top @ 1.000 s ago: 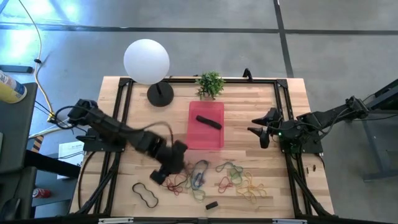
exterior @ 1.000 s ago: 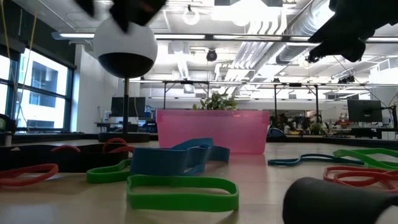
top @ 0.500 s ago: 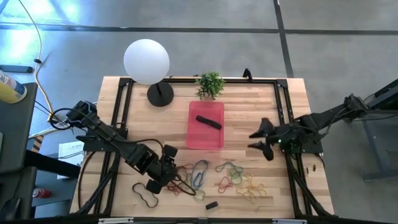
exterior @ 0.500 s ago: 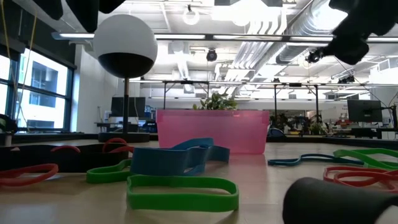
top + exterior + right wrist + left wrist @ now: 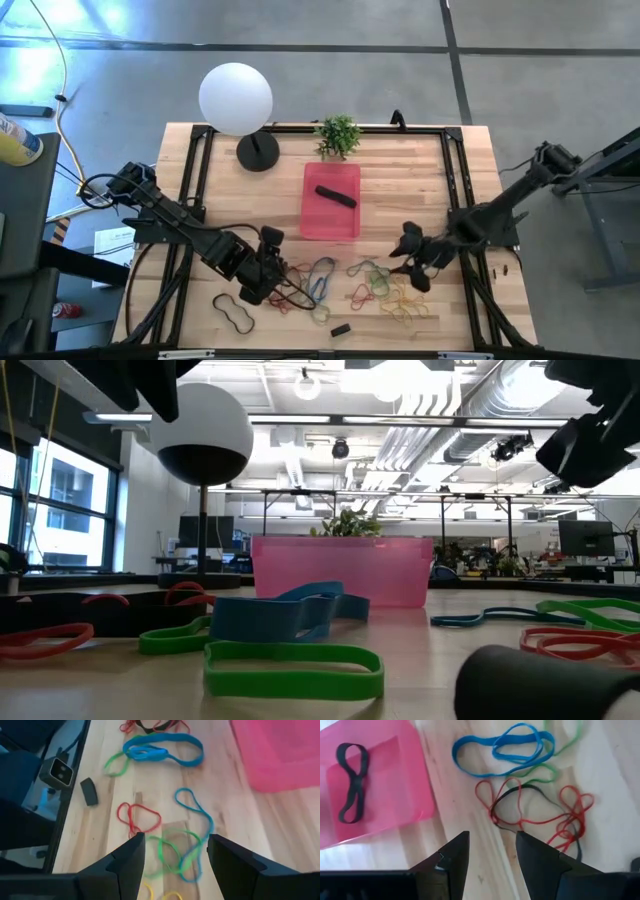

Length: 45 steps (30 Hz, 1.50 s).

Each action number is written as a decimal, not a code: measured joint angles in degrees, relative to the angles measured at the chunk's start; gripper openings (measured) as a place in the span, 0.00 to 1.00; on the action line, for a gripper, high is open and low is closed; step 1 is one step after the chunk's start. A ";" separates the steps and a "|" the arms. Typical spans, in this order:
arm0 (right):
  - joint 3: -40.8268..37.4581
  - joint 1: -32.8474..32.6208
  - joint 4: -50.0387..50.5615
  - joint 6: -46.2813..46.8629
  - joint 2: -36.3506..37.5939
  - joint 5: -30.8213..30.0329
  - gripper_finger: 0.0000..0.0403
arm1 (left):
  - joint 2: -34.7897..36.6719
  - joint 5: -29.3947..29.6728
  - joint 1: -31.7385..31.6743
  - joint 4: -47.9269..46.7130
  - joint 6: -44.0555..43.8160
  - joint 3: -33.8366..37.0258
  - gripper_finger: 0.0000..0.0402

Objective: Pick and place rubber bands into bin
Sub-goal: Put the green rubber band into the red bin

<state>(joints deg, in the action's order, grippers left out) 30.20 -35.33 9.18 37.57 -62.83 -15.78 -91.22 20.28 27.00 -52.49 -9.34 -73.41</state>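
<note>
The blue rubber band needs to go into the pink bin (image 5: 285, 755), so my right gripper should next grab it by its bend overlapping the green band.
Many rubber bands (image 5: 350, 285) in blue, green, red, yellow and black lie loose on the wooden table near its front edge. One black band (image 5: 335, 196) lies inside the pink bin (image 5: 345, 225), which stands at the table's middle. My left gripper (image 5: 492, 850) hovers open above the table just left of the red and black bands (image 5: 535, 812). It also shows in the high view (image 5: 272, 268). My right gripper (image 5: 175, 852) hangs open above the right side of the pile, over a green band (image 5: 170, 850). It shows in the high view too (image 5: 400, 255).
A white globe lamp (image 5: 236, 100) and a small potted plant (image 5: 338, 133) stand at the far edge. A small black block (image 5: 341, 329) and a black loop (image 5: 235, 312) lie near the front edge. Dark frame rails (image 5: 195, 180) run along both sides.
My right gripper has swung from beside the bin toward the table's near edge and down, and now tips over the right side of the band pile. My left gripper has shifted a little toward the near left and turned. No band has moved.
</note>
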 joint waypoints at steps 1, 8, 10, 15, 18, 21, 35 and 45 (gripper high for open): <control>0.02 -0.21 -1.41 0.11 -1.89 -0.30 0.51 | 0.00 0.38 0.02 -0.47 0.02 0.00 0.37; 0.02 -0.42 -4.32 6.02 -12.28 -3.11 0.51 | -0.02 1.87 0.00 -7.59 0.02 0.00 0.37; 0.02 -0.42 -4.58 8.02 -13.96 -3.80 0.51 | -0.02 1.89 0.02 -9.77 0.02 0.01 0.37; 0.02 -0.42 -5.58 10.38 -17.22 -3.17 0.51 | -0.02 3.79 0.00 -13.69 -0.13 0.02 0.37; 0.02 -0.42 -5.62 11.32 -18.78 -2.42 0.51 | -0.02 4.40 0.02 -14.47 -0.14 0.02 0.37; 0.02 -0.42 -6.11 11.49 -19.65 -2.45 0.51 | -0.04 4.45 0.00 -14.64 -0.15 0.02 0.37; 0.04 -0.42 -6.54 7.66 -21.82 -5.29 0.51 | -0.04 4.85 0.01 -15.45 -0.15 0.02 0.37; 0.07 -0.42 -10.39 8.92 -25.65 -4.92 0.51 | -0.04 4.85 0.00 -15.45 -0.18 0.02 0.37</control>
<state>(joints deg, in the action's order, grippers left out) 30.26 -35.75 -1.21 46.48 -88.49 -20.70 -91.26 25.12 27.00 -67.94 -9.52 -73.38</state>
